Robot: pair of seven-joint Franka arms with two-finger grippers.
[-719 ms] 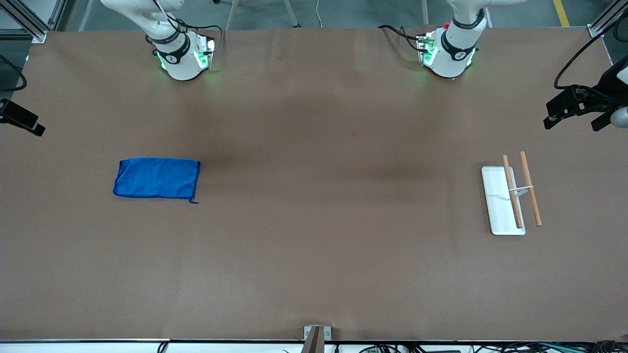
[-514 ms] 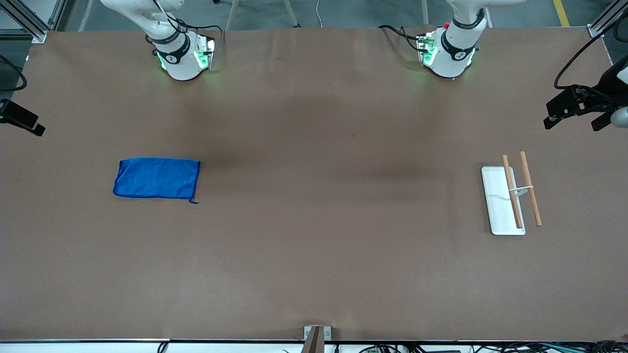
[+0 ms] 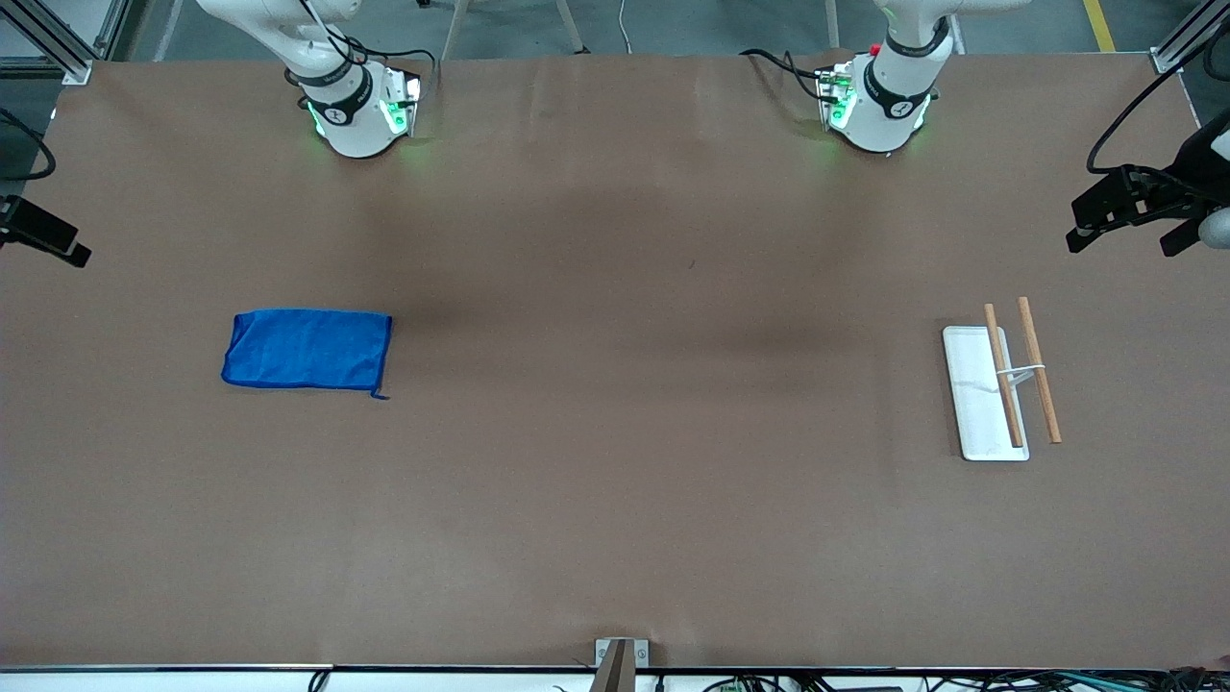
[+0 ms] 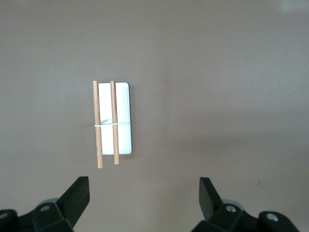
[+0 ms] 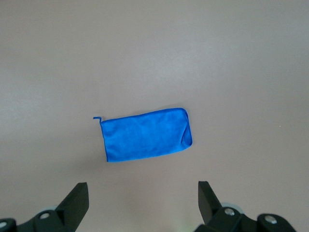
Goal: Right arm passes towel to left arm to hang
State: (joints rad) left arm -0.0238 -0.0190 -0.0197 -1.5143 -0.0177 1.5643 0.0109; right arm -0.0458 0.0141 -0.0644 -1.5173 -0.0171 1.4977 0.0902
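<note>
I should reach the towel with my right gripper and grab its middle (image 3: 307,350), so the blue towel's corner with the thread loop (image 3: 378,394) stays free for my left arm.
The bright blue towel (image 3: 306,349) lies flat on the brown table toward the right arm's end, with a hanging loop at one corner. It also shows in the right wrist view (image 5: 145,134). My right gripper (image 5: 143,193) hangs high over the table beside the towel, open and empty. Only part of it shows in the front view, at the edge (image 3: 43,240). My left gripper (image 4: 144,193) is open and empty, high over the table near the rack. It shows as a black shape in the front view (image 3: 1124,226).
A white tray-like base with two wooden rods (image 3: 1004,380) stands toward the left arm's end and shows in the left wrist view (image 4: 112,121). The right arm's base (image 3: 351,115) and the left arm's base (image 3: 879,106) stand along the table's edge farthest from the front camera.
Both grippers have shifted only very slightly. The towel and the rack have not moved.
</note>
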